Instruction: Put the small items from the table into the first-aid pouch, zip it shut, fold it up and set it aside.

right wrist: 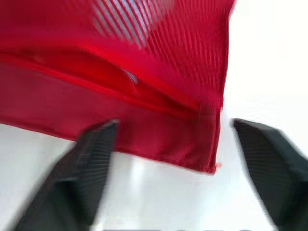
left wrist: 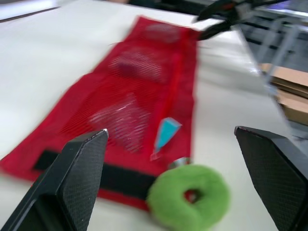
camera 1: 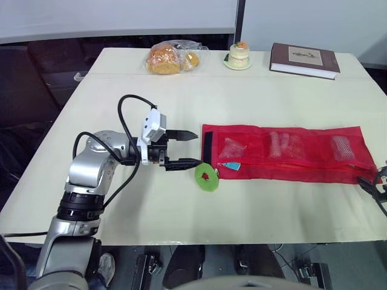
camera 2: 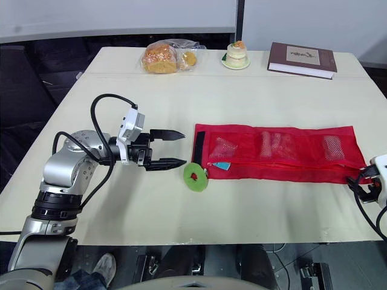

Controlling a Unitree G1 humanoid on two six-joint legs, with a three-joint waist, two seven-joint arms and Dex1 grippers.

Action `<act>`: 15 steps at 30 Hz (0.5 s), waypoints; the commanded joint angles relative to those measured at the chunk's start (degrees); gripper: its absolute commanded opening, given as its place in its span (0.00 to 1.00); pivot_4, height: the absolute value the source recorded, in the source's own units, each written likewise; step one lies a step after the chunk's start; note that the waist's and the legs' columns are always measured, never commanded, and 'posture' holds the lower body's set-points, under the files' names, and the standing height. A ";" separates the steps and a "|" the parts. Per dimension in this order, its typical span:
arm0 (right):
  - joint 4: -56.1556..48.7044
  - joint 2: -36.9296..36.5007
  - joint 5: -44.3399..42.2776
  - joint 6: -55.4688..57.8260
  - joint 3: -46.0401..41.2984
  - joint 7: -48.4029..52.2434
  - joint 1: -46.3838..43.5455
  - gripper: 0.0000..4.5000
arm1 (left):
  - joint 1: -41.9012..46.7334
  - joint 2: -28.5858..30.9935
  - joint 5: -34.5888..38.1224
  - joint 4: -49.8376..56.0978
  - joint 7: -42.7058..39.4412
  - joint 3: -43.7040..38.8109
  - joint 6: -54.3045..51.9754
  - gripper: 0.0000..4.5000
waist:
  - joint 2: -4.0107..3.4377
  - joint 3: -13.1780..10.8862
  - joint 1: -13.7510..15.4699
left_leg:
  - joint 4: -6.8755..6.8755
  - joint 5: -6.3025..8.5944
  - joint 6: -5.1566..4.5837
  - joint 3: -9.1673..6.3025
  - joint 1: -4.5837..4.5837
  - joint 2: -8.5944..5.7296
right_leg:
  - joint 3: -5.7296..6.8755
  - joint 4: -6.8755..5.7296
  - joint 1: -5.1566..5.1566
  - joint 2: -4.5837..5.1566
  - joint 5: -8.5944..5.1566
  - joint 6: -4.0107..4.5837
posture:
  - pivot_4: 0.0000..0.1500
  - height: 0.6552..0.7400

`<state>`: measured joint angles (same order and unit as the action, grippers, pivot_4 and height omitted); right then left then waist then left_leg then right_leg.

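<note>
My left gripper grabs the pouch's thin hem (camera 1: 205, 147) beside the black strip next, since wrapped items fill the mesh pockets of the pouch (camera 1: 284, 154).
A red mesh first-aid pouch (camera 1: 284, 154) lies flat and unfolded on the cream table (camera 1: 181, 96), with small wrapped items showing through its mesh pockets. A green ring-shaped item (camera 1: 207, 177) rests at the pouch's left front corner, beside a small teal tab (left wrist: 166, 134). My left gripper (camera 1: 192, 148) hovers open just left of the pouch and the green ring, nothing between its fingers. My right gripper (camera 2: 361, 184) is open at the pouch's right front corner (right wrist: 207, 159), fingers on either side of that corner.
At the table's far edge sit a bag of bread (camera 1: 169, 58), a small cake on a plate (camera 1: 239, 56) and a brown book (camera 1: 304, 60). Bare tabletop lies between these and the pouch, and in front of the pouch.
</note>
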<state>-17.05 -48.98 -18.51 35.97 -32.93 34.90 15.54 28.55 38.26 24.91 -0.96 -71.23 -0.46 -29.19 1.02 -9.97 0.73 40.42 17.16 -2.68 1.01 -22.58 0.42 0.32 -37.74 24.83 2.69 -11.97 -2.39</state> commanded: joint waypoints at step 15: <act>-30.24 6.71 -30.40 -0.23 -6.29 7.09 0.71 0.99 | 5.82 -9.45 7.68 -9.58 19.39 -3.04 -35.81 1.00 | 0.08 0.00 0.19 | 0.04 0.00 0.01 -0.13 0.00 0.01 | 0.12 0.01 -0.09 0.03 0.01 0.00 | 1.00 0.87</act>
<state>-45.49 -42.43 -46.89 35.79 -38.64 42.82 16.48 34.08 29.25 31.25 -10.27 -53.08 -2.84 -62.54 1.09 -9.97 0.92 40.46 17.16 -2.67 0.90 -22.57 0.41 0.42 -37.73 24.73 2.73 -11.97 -2.38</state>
